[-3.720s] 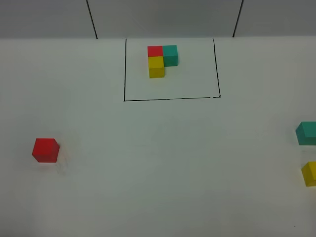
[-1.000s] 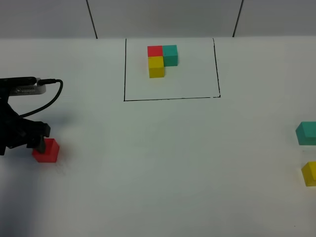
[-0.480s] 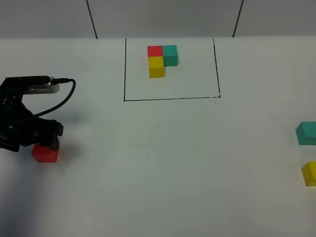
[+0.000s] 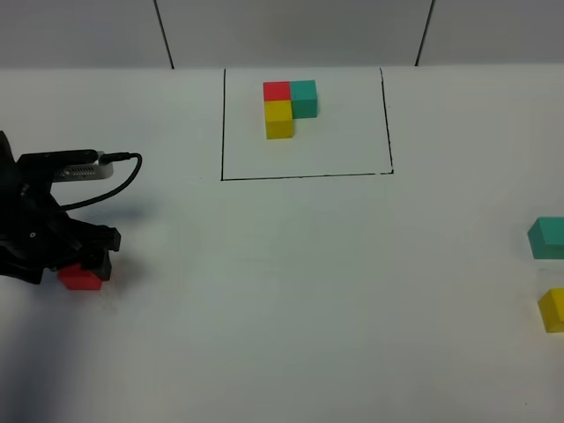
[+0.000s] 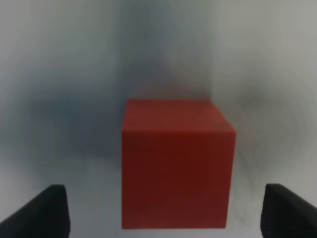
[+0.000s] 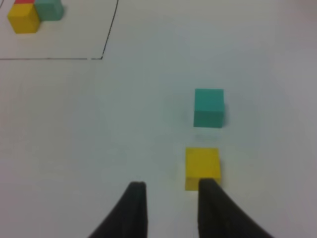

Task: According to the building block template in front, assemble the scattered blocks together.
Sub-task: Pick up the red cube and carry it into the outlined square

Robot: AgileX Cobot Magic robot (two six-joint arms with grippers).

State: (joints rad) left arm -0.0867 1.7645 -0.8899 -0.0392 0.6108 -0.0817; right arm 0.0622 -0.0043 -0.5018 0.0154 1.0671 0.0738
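Observation:
I will grab the scattered red cube by its opposite sides next with my left gripper, to match the building block template [image 4: 289, 107].
The building block template [image 4: 289, 107] is an L of red, teal and yellow cubes inside a thin black rectangle at the far middle; it also shows in the right wrist view [image 6: 30, 14]. The scattered red cube [image 4: 79, 278] lies at the left. My left gripper [image 4: 86, 263] is low over it, open, with a fingertip on each side of the red cube [image 5: 176, 163] and not touching it. The teal cube [image 4: 548, 238] and yellow cube [image 4: 553, 308] lie at the right edge. My right gripper [image 6: 171, 198] is empty, its fingers narrowly apart, just short of the yellow cube [image 6: 202, 166], with the teal cube [image 6: 208, 106] beyond.
The white table [image 4: 308, 291] stretches between the left and right cubes. The left arm's black cable [image 4: 119, 176] loops above the gripper. A grey wall with dark seams [image 4: 163, 35] runs behind the table's far edge.
My left arm came in from the left edge, moved right and lowered over the red cube, now covering its top. The cubes have not moved.

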